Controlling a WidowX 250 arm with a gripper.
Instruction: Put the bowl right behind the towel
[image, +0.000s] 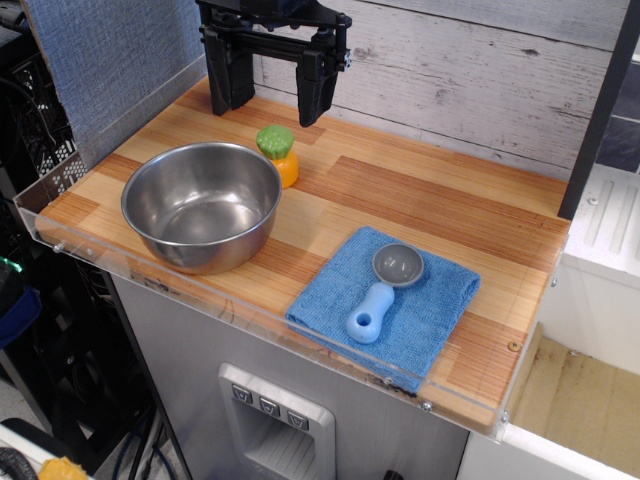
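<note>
My gripper grabs the steel bowl by its rim next, to set it right behind the towel.
The shiny steel bowl stands upright and empty on the left part of the wooden tabletop, near the front edge. The folded blue towel lies at the front right, with a small grey-and-blue measuring scoop on top of it. My gripper hangs at the back left, above and behind the bowl. Its two black fingers are spread apart with nothing between them. It touches neither the bowl nor the towel.
An orange toy carrot with a green top stands just behind the bowl's right rim, below the gripper. A clear acrylic lip runs along the table's front and left edges. A grey plank wall closes the back.
</note>
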